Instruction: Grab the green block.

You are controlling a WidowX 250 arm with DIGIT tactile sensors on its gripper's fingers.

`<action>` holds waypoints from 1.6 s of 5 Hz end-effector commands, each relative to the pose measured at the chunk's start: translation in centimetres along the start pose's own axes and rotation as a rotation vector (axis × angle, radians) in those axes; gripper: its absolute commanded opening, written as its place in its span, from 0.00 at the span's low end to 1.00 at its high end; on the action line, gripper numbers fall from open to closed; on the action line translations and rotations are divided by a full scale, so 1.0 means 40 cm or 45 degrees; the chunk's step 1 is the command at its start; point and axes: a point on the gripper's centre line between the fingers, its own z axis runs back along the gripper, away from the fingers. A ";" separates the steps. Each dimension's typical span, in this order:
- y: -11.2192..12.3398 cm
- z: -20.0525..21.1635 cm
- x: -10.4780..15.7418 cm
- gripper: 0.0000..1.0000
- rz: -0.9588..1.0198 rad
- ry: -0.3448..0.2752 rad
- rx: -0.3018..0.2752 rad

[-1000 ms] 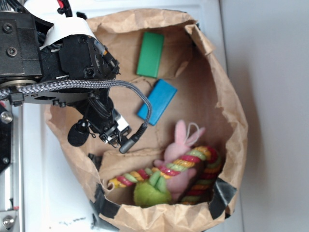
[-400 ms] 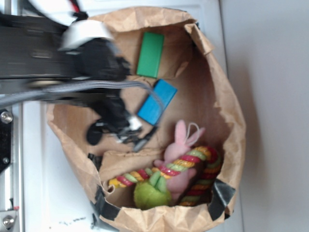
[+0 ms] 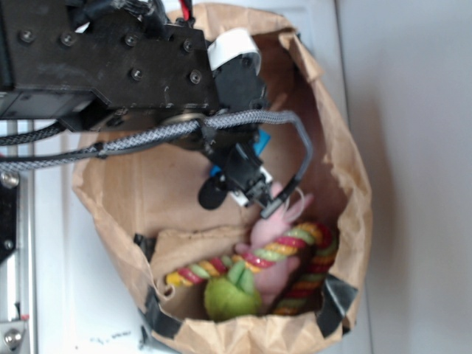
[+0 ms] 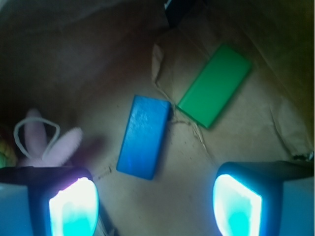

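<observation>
My gripper picks up the green block [image 4: 215,86] by its long side edges next, to get it out from beside the blue block [image 4: 144,136].
In the wrist view the green block [image 4: 215,86] lies flat on the brown paper floor, up and to the right of centre. My gripper [image 4: 155,206] is open, with its glowing pads [image 4: 74,206] far apart and nothing between them. It hovers above the paper, short of the green block. A blue block [image 4: 144,136] lies just left of the green one, closer to the jaws. In the exterior view my gripper [image 3: 247,184] hangs inside the bag and the arm hides the green block.
A crumpled paper bag [image 3: 346,184] walls in everything. A pink bunny [image 3: 276,221] [image 4: 49,142], a striped rope toy [image 3: 295,251] and a lime-green fuzzy toy [image 3: 228,295] fill the bag's near end. Only slivers of the blue block [image 3: 262,140] show past the arm.
The arm has swung to the right across the bag, and it now covers the green block and most of the blue block in the exterior view. The blocks and toys have not moved.
</observation>
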 end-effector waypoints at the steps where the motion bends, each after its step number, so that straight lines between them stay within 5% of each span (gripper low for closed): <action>1: 0.023 0.015 0.076 1.00 0.109 -0.139 -0.026; 4: 0.067 -0.019 0.133 1.00 0.408 -0.171 0.082; 8: 0.118 -0.041 0.130 1.00 0.673 -0.215 0.108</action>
